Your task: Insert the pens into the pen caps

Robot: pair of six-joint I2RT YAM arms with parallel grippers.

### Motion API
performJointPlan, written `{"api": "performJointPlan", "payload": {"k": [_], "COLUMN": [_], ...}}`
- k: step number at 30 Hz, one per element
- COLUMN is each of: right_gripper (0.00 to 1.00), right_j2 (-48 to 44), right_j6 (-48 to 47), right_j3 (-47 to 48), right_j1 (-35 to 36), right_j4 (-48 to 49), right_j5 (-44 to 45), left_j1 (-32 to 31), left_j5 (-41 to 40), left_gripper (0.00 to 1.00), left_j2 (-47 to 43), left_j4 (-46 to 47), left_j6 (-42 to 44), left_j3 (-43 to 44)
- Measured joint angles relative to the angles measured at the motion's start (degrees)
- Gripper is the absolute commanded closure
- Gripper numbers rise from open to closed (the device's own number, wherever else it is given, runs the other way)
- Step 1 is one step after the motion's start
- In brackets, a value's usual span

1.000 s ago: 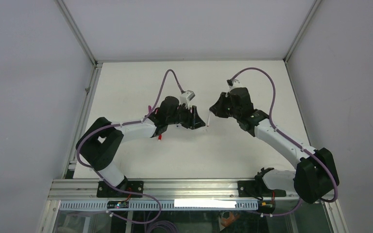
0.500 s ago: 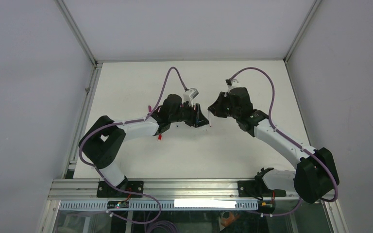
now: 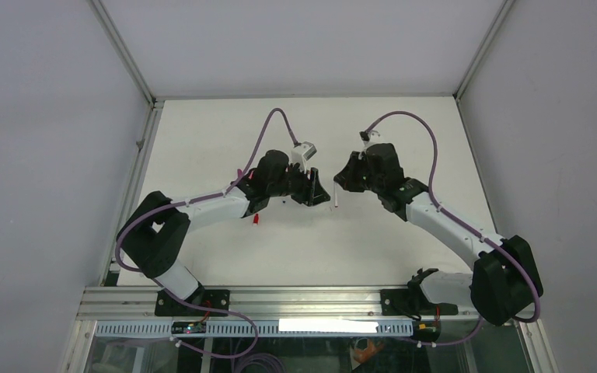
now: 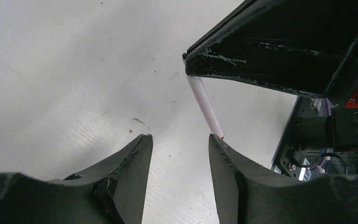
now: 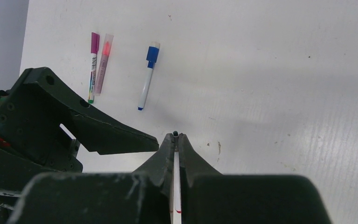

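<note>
The robot's left gripper should next grab the white pen by its red-marked end [image 3: 336, 203] [image 4: 218, 131], so that the pen's dark tip stays free to go into the cap.
My right gripper [image 5: 175, 136] is shut on a white pen [image 5: 175, 186] with a red mark near its end. In the top view this pen [image 3: 336, 199] hangs down from the right gripper [image 3: 343, 185], just right of my left gripper [image 3: 319, 192]. In the left wrist view the left gripper [image 4: 179, 145] is open and empty, and the white pen [image 4: 205, 103] slants down from the right gripper's fingers [image 4: 261, 70] to just beyond the left gripper's right fingertip. Three more pens lie on the table: a magenta-capped one [image 5: 93, 65], a pale pink one [image 5: 103, 63] and a blue-capped one [image 5: 148, 77].
A small red piece [image 3: 256, 220] lies on the white table [image 3: 373, 233] under the left forearm. Metal frame rails run along the left edge [image 3: 136, 179] and near edge [image 3: 295, 294]. Purple cables [image 3: 268, 128] loop above both wrists.
The left gripper moved right towards the held pen, then drew back a little to the left. The right gripper still holds the white pen, now hanging more upright.
</note>
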Motion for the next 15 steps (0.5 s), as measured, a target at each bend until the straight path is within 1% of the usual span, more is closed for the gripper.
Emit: {"api": "performJointPlan", "payload": {"k": [15], "right_gripper": [1.0], "right_j2": [0.6], "right_j6": [0.4], "right_j3": [0.0], "right_j1": [1.9], "right_j4": [1.7], "right_j5": [0.0], "left_j1": [0.0], "left_j5": [1.5], "left_gripper": [0.51], "left_j2": [1.7], "left_j4": [1.7], "left_j6": [-0.9], "left_j3": [1.1]}}
